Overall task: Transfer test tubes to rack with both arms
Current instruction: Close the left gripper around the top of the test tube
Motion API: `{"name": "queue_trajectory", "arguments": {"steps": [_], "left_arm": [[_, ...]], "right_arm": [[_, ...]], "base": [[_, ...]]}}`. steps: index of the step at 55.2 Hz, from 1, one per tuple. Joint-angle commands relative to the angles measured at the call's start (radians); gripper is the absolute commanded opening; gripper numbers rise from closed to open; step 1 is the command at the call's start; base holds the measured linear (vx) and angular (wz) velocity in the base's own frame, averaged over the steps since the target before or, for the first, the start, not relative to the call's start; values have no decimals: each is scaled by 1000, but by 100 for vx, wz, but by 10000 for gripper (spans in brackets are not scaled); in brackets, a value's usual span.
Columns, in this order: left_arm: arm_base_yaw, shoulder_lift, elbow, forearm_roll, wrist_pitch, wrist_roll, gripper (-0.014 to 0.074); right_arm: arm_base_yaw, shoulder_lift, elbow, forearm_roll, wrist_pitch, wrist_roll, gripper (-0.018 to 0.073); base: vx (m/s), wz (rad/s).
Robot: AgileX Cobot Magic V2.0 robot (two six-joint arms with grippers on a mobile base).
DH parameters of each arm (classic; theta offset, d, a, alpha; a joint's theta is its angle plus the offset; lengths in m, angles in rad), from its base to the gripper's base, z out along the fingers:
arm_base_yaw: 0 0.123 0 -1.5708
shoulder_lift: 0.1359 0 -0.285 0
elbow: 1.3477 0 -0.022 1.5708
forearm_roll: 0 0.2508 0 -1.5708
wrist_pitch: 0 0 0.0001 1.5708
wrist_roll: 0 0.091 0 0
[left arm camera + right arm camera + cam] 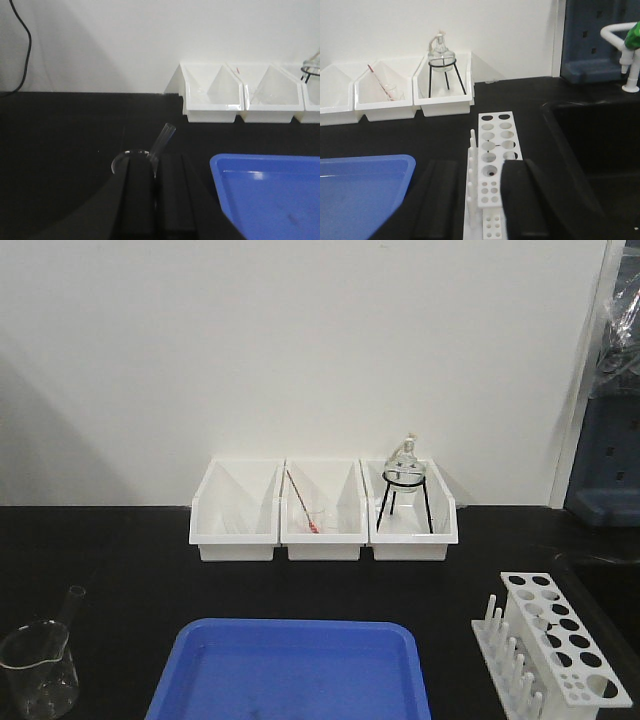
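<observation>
I should next grab the test tube by its open top end with my left gripper. Then I can move the test tube to the rack [556, 638].
One test tube [71, 604] leans in a clear glass beaker [38, 672] at the table's front left; its open top sticks out past the rim. In the left wrist view the tube [165, 137] and beaker rim [119, 159] show just beyond my left gripper [156, 157], whose black fingers [137, 190] stand almost together with nothing between them. The white rack [556, 638] stands at the front right, its holes empty. My right gripper [480, 167] is open, and the rack [496, 134] shows between and beyond its fingers [522, 200]. Neither arm appears in the front view.
A blue tray [180, 680] lies at the front centre. Three white bins [238, 540] line the back wall; the middle one holds a red-tipped rod [302, 502], the right one a flask on a black tripod [404, 472]. A dark sink [600, 145] lies right of the rack.
</observation>
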Motion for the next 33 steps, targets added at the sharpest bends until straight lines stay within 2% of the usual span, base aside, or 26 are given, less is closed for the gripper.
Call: {"name": "queue_trajectory", "arguments": {"steps": [1, 8, 14, 22, 33], "left_arm": [[-4, 50, -34, -3, -76, 19, 323], [-4, 107, -33, -2, -94, 44, 496], [-4, 173, -34, 4, -125, 62, 578], [-4, 293, -34, 89, -195, 175, 591], [-4, 527, -50, 159, -463, 202, 584]], "right_arm": [[-5, 57, -33, -5, -125, 5, 493], [-5, 110, -33, -8, -150, 5, 620], [-5, 146, -33, -8, -157, 5, 649], [-5, 166, -33, -8, -154, 5, 627], [-5, 181, -33, -8, -154, 5, 561]], "base": [[0, 0], [0, 0], [0, 0], [0, 0], [0, 0]]}}
